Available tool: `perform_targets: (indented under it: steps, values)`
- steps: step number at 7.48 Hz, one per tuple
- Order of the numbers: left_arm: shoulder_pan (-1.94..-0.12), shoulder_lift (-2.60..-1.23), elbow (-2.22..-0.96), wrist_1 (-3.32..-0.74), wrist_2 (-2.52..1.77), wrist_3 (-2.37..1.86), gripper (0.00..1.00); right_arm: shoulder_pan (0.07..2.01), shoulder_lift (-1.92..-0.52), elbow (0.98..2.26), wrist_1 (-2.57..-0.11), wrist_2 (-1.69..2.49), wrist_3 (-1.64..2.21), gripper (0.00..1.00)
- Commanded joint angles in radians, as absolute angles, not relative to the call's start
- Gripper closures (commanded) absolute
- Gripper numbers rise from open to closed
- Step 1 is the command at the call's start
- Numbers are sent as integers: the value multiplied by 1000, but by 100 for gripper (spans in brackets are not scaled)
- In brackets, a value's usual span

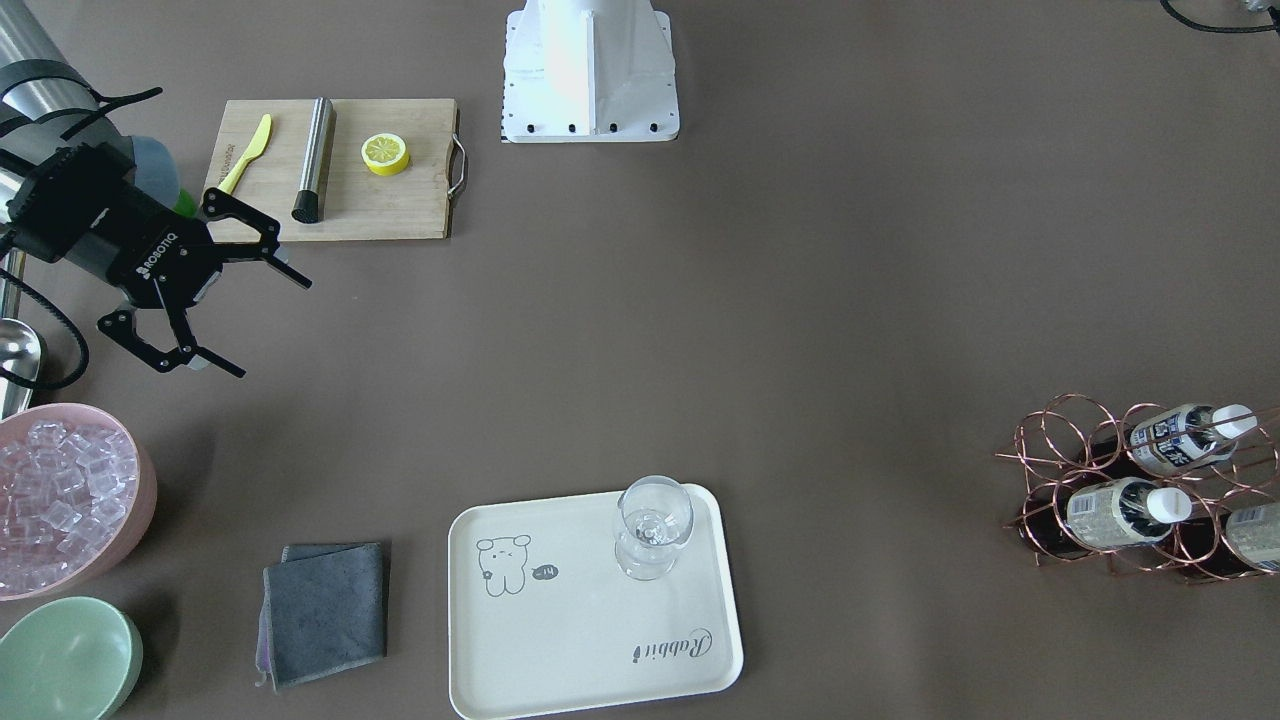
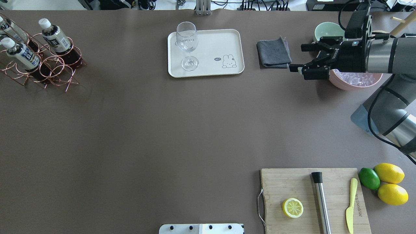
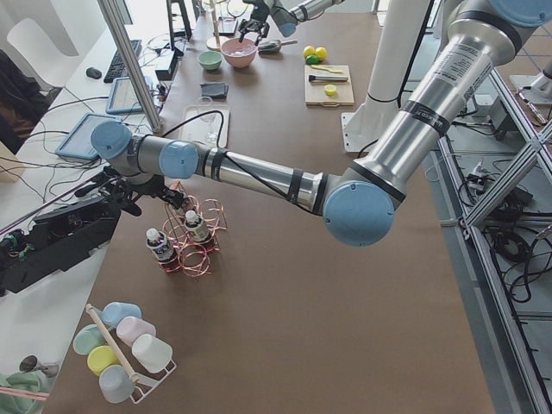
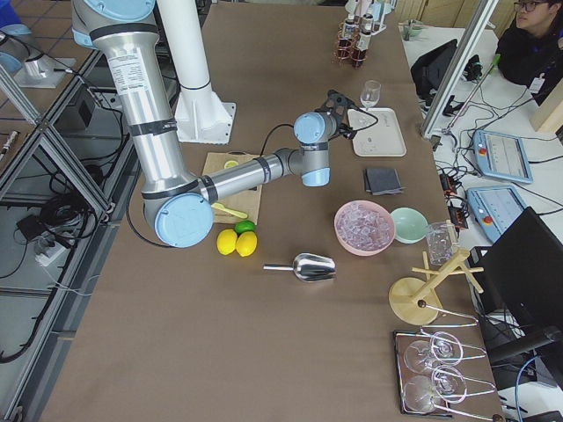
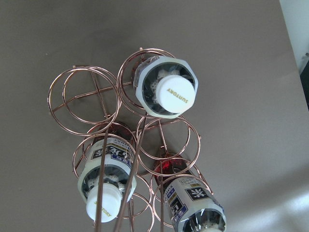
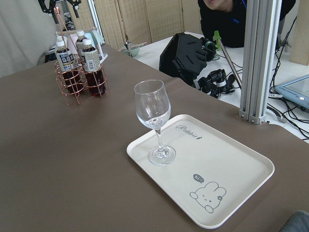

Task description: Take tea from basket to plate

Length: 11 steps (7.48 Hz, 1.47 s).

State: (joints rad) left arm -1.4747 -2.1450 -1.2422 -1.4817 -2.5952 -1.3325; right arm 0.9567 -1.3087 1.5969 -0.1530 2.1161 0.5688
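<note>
My left gripper grabs the basket [image 1: 1070, 430] by its coiled handle next, since bottles stand in three of the copper rings below and rise close to the wires.
Three tea bottles [image 1: 1170, 440] with white caps stand in the copper wire basket [image 1: 1070, 430] at the table's end; they also show in the overhead view [image 2: 55, 37]. The left wrist view looks straight down on the caps [image 5: 173, 92] and the basket's rings [image 5: 84, 96]. My left gripper [image 6: 60, 6] hangs above the basket's handle, fingers apart and empty. The cream plate [image 2: 214, 42] bears a wine glass [image 2: 188, 42]. My right gripper [image 2: 296, 58] is open and empty, beside the pink bowl and far from the basket.
A grey cloth [image 2: 273, 52], a pink bowl of ice [image 2: 356, 81] and a green bowl [image 2: 326, 31] lie near the right gripper. A cutting board [image 2: 292, 182] holds a lemon half, a steel rod and a yellow knife. Two lemons and a lime [image 2: 369, 178] lie beside it.
</note>
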Motion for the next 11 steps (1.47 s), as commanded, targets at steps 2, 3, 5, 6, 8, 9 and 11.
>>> perform_targets:
  steps: [2, 3, 5, 6, 8, 9, 11]
  values:
    - [-1476, -2141, -1327, -1357, -2612, -1332, 32, 868, -1301, 1624, -146, 2026, 600, 0]
    - [-1476, -2138, -1330, -1348, -2611, -1328, 35, 826, -1301, 1659, -147, 2029, 597, 0]
    - [-1479, -2126, -1325, -1338, -2593, -1322, 38, 807, -1315, 1692, -147, 2097, 492, 0]
    - [-1480, -2122, -1331, -1318, -2545, -1321, 38, 805, -1315, 1693, -147, 2135, 450, 0]
    - [-1485, -2129, -1339, -1284, -2539, -1301, 46, 796, -1325, 1704, -146, 2137, 446, 0]
    - [-1488, -2131, -1339, -1278, -2540, -1301, 53, 795, -1328, 1704, -146, 2137, 446, 1]
    - [-1509, -2131, -1341, -1278, -2545, -1302, 60, 792, -1331, 1703, -147, 2135, 453, 1]
